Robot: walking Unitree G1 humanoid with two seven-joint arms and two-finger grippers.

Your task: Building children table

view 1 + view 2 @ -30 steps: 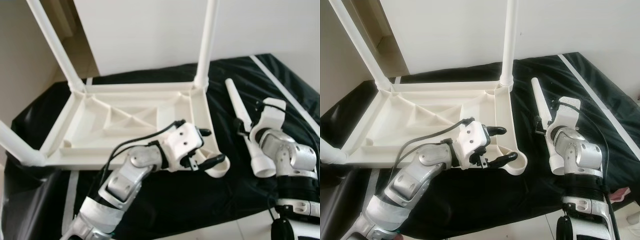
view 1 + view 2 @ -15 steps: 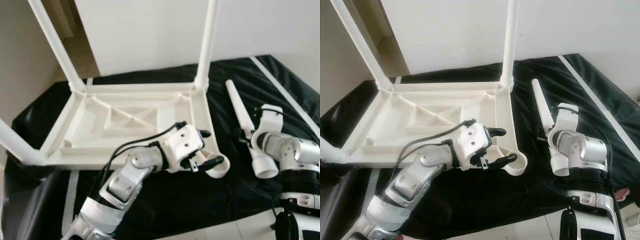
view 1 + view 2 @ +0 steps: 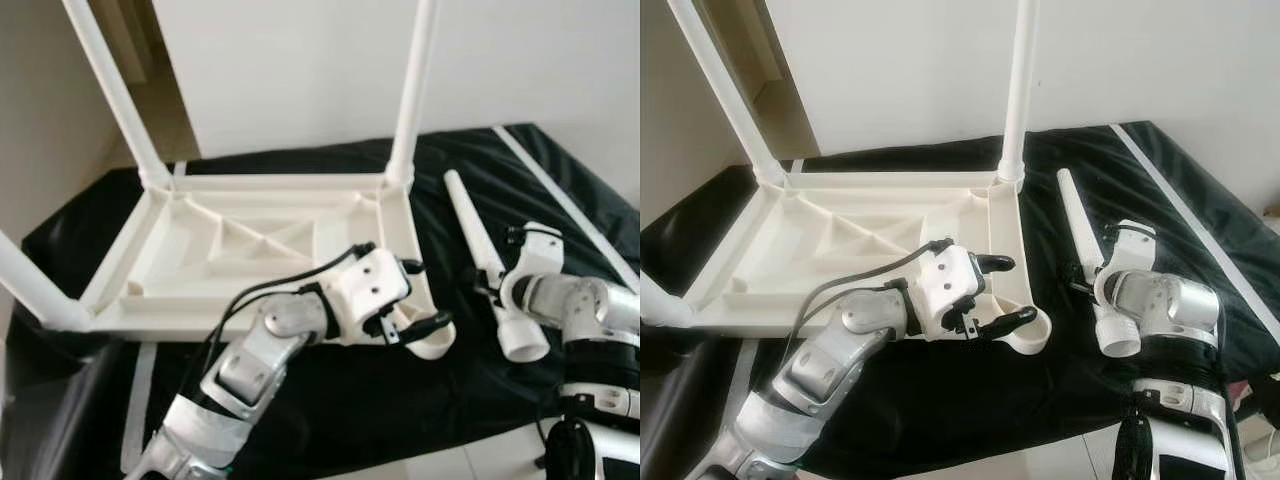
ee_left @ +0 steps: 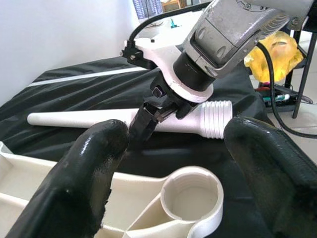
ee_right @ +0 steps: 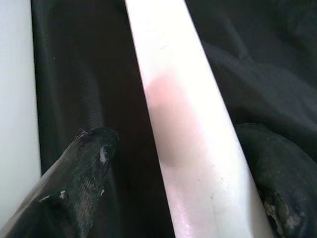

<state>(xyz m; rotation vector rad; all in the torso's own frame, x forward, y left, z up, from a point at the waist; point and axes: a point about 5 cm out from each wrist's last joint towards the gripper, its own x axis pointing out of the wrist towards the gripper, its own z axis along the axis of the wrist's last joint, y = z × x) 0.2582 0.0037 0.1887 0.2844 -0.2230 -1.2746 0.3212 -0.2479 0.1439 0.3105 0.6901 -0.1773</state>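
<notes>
I will use my right gripper on the long fourth white leg next. The leg widens into a thick threaded end (image 3: 523, 340), so I will grip it by its body near that end (image 3: 493, 283).
The white children's table (image 3: 270, 183) lies upside down on a black cloth, with three legs standing up from its corners. Its near right corner ends in an empty round socket (image 3: 432, 342), also seen in the left wrist view (image 4: 190, 198). My left gripper (image 3: 430, 293) is open, one finger on each side of that socket. The loose fourth leg (image 3: 470, 225) lies on the cloth to the right, threaded end toward me. My right gripper (image 5: 176, 141) is open astride this leg (image 5: 183, 129), with a gap at one finger.
The black cloth (image 3: 540, 170) covers a low platform; its front edge meets the pale floor (image 3: 420, 465) near my body. A white wall stands behind. In the left wrist view a yellow bag (image 4: 277, 47) and cables sit beyond the right arm.
My right wrist has turned and sunk lower over the smooth middle of the loose leg. The left gripper has stayed at the socket. The camera has shifted slightly.
</notes>
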